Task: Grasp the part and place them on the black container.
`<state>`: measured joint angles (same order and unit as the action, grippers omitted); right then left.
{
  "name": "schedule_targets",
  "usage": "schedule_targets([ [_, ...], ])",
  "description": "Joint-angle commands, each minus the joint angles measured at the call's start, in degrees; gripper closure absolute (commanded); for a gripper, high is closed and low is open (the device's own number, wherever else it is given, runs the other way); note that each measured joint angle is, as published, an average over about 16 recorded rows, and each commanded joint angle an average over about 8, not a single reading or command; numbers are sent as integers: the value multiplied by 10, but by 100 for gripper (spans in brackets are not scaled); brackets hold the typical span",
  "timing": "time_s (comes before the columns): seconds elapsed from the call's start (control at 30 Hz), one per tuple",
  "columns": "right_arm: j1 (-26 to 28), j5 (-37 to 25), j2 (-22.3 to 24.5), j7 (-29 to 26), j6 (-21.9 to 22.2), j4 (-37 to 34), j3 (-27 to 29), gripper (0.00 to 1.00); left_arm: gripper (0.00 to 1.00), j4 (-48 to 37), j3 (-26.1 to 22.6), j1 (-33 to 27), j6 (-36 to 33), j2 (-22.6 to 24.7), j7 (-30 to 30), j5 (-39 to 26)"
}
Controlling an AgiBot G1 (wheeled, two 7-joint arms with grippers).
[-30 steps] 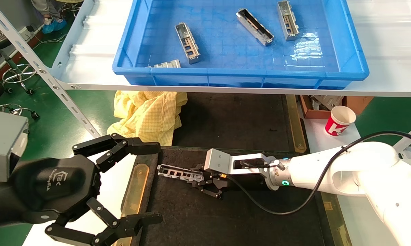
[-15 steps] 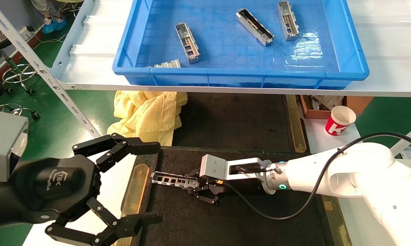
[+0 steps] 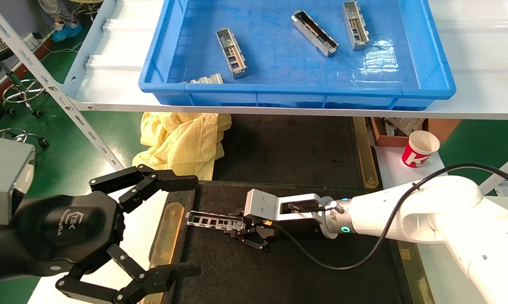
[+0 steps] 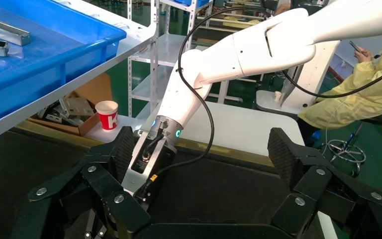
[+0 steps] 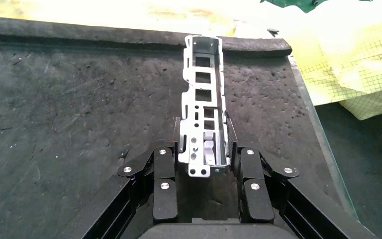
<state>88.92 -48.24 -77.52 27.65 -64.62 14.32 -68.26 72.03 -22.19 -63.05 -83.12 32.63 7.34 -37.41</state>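
Observation:
The silver part's lower edge [image 3: 214, 226] [image 5: 184, 94] is on the black container, inside its raised rim, so it is time for my right gripper to open now.
My right gripper [image 3: 239, 230] is shut on a silver part [image 3: 211, 220], gripping one end, with the rest pointing toward the left brass strip. It holds the part low over the black container [image 3: 304, 261]. In the right wrist view the fingers [image 5: 163, 164] flank the part [image 5: 202, 99] above the rough black surface [image 5: 79, 99]. Several more parts [image 3: 231, 52] lie in the blue bin. My left gripper [image 3: 186, 226] is open and empty at the container's left edge, jaws wide apart in the left wrist view [image 4: 203, 152].
A blue bin [image 3: 296, 90] stands on the white shelf above. A yellow cloth [image 3: 182, 139] lies behind the container's left corner. A red and white paper cup [image 3: 419, 148] stands at the right, by a cardboard box [image 3: 406, 126].
My right gripper has moved left with the part, carrying it nearer the container's left brass strip. The left arm has not moved.

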Motion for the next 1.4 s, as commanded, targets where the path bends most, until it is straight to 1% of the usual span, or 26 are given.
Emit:
schedule_targets([
  [0.03,0,3,0,-3,1,0,-1,0,0,0,0,0,0,0,0,0],
  [0.2,5,9,2,1,-11,2,-2,0,0,0,0,0,0,0,0,0],
  [0.37,13,17,6,7,-33,-5,-1,0,0,0,0,0,0,0,0,0],
  [0.67,24,48,30,7,-111,-32,16,0,0,0,0,0,0,0,0,0],
  [0.83,27,65,40,2,-135,-39,25,0,0,0,0,0,0,0,0,0],
  [1.2,24,56,36,3,-120,-32,22,0,0,0,0,0,0,0,0,0],
  [1.4,6,56,60,-20,-125,6,52,0,0,0,0,0,0,0,0,0],
])
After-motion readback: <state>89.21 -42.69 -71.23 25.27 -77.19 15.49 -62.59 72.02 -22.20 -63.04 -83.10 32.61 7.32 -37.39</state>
